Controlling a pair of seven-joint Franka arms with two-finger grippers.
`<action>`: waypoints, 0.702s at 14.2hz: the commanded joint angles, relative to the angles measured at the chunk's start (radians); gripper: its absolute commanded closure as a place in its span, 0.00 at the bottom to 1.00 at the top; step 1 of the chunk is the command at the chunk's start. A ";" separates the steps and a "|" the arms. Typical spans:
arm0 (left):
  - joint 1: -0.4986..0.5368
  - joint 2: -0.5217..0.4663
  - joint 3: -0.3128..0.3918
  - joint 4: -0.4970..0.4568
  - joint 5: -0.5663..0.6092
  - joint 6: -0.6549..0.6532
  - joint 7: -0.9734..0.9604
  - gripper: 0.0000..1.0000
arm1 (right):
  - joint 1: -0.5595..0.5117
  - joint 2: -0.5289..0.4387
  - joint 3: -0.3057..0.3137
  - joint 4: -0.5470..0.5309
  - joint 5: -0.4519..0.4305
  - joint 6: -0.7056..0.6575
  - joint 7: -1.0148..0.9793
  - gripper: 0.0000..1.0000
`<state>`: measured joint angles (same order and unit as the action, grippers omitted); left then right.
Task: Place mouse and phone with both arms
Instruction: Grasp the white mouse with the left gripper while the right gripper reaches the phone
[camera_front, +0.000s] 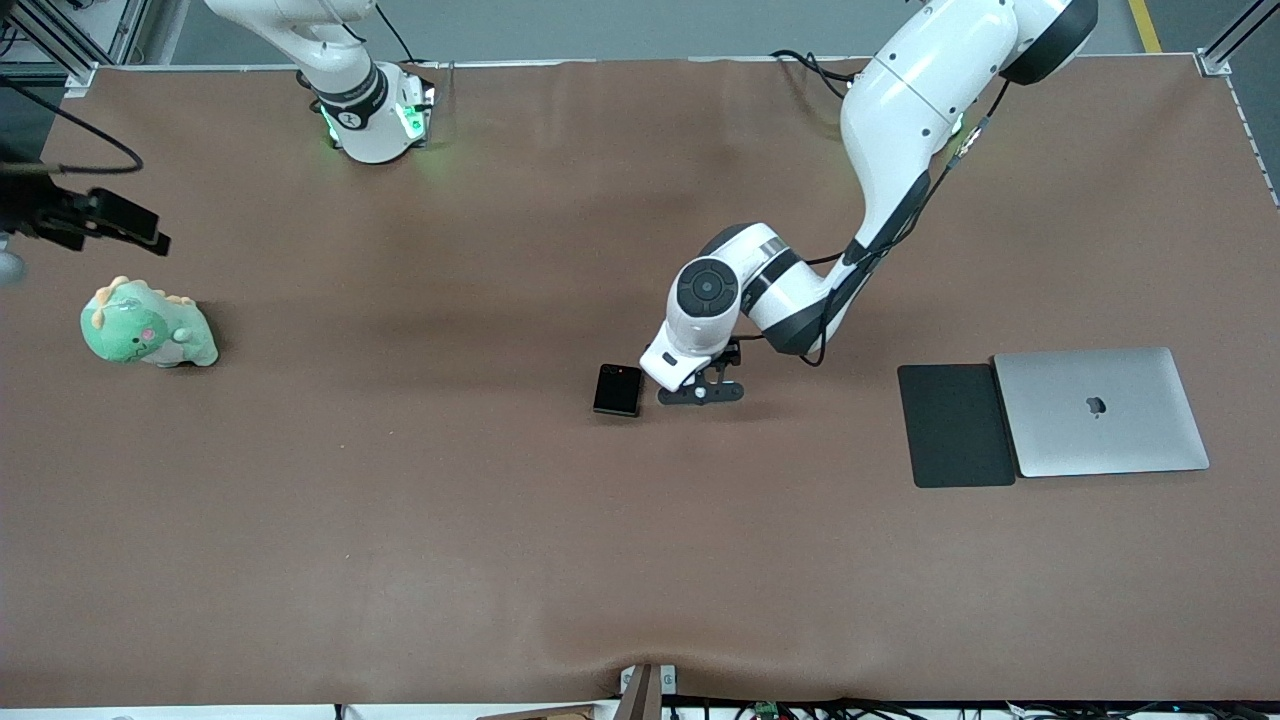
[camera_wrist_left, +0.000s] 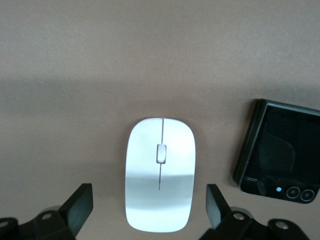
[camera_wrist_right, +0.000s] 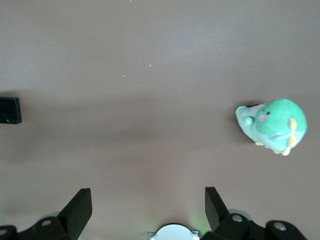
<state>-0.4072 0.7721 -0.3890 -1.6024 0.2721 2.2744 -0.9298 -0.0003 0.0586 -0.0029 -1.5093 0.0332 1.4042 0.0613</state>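
Note:
The white mouse should go on the dark grey pad (camera_front: 956, 426), so the robot's left gripper needs to grab it by its long sides next.
The white mouse (camera_wrist_left: 160, 175) lies on the brown table, between the open fingers of my left gripper (camera_wrist_left: 150, 194), which are apart from its sides. In the front view the left gripper (camera_front: 700, 392) is low over the table's middle and hides the mouse. The black folded phone (camera_front: 617, 389) lies flat right beside the mouse, toward the right arm's end; it also shows in the left wrist view (camera_wrist_left: 280, 152). My right gripper (camera_wrist_right: 147, 197) is open and empty, held high over the right arm's end of the table (camera_front: 130, 228).
A green plush toy (camera_front: 148, 325) sits near the right arm's end, also in the right wrist view (camera_wrist_right: 272, 125). A dark grey pad (camera_front: 955, 425) and a closed silver laptop (camera_front: 1100, 412) lie side by side toward the left arm's end.

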 joint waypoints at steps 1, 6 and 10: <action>-0.044 0.039 0.022 0.047 0.044 0.004 -0.047 0.02 | 0.062 0.111 0.004 0.029 0.001 0.050 0.006 0.00; -0.094 0.053 0.079 0.048 0.045 0.004 -0.054 0.13 | 0.167 0.289 0.006 0.032 0.053 0.180 0.009 0.00; -0.094 0.050 0.079 0.048 0.044 0.004 -0.055 0.41 | 0.229 0.383 0.006 0.032 0.082 0.246 -0.005 0.00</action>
<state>-0.4886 0.8137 -0.3189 -1.5755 0.2899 2.2748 -0.9500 0.2000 0.3976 0.0081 -1.5080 0.0971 1.6581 0.0658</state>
